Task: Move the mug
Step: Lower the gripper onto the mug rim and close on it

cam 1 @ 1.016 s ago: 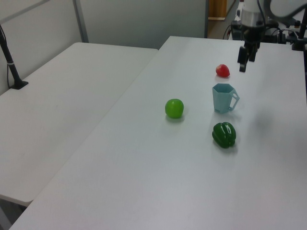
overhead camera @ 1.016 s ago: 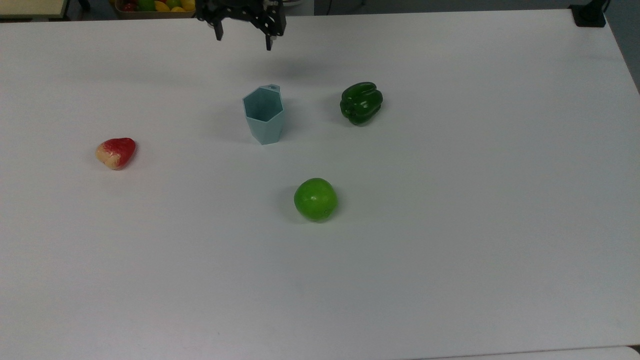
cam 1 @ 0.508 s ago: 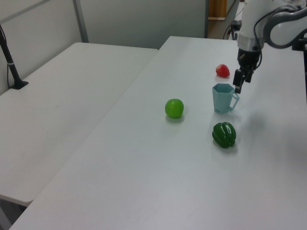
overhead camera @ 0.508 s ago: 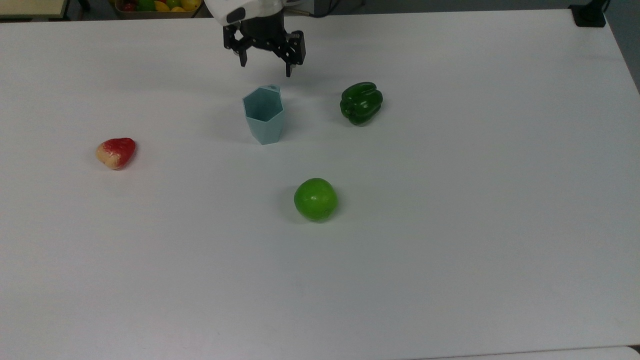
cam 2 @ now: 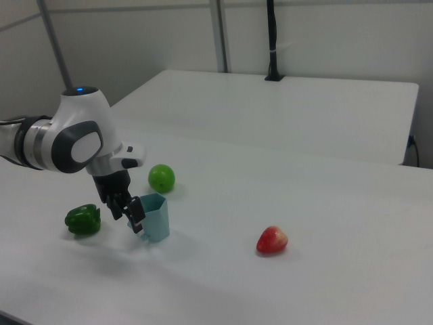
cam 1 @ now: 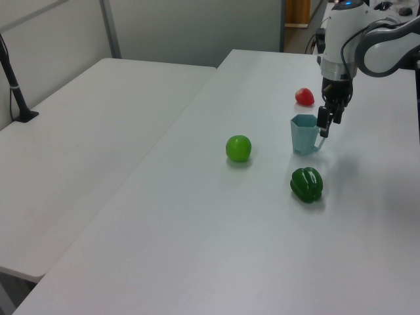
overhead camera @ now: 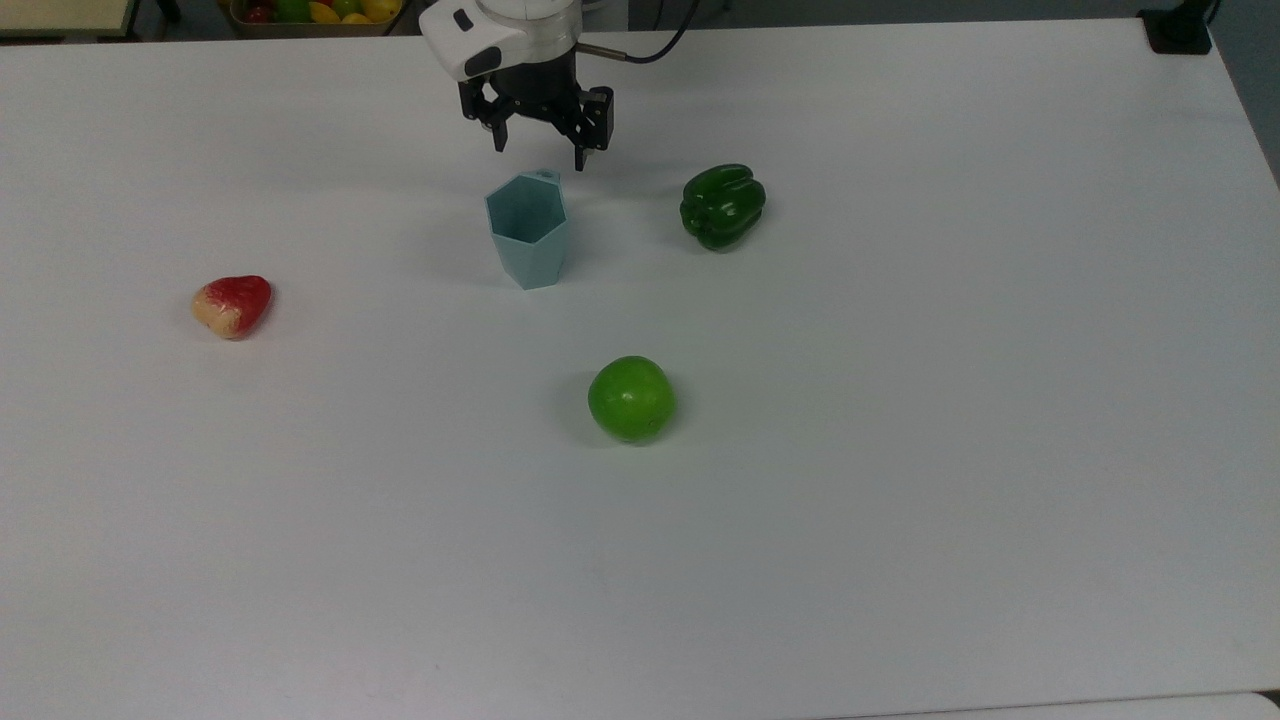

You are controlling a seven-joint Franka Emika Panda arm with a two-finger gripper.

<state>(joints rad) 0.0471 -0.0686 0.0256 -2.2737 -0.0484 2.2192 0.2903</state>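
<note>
My gripper should next grab the mug by its handle side (cam 1: 318, 144), and then I will move the mug to another spot on the tabletop.
The mug (overhead camera: 527, 228) is a pale blue-teal faceted cup standing upright on the white table (overhead camera: 900, 450), its small handle on the far side in the top view. My gripper (overhead camera: 540, 152) hangs open just behind the mug's rim, over the handle, with nothing between its fingers. In the left view the gripper (cam 1: 327, 123) is low at the right of the mug (cam 1: 304, 134), by its handle. The right view puts the gripper (cam 2: 131, 218) close against the left side of the mug (cam 2: 155, 217).
A green apple (overhead camera: 631, 399) lies in front of the mug, a green bell pepper (overhead camera: 722, 206) to the top view's right, a red fruit (overhead camera: 232, 305) far to its left. A bin of fruit (overhead camera: 310, 12) sits beyond the far edge. A second table (cam 1: 79, 131) adjoins.
My gripper has come down and forward from the table's far edge to the mug's handle, staying open. The mug and the fruit have not moved.
</note>
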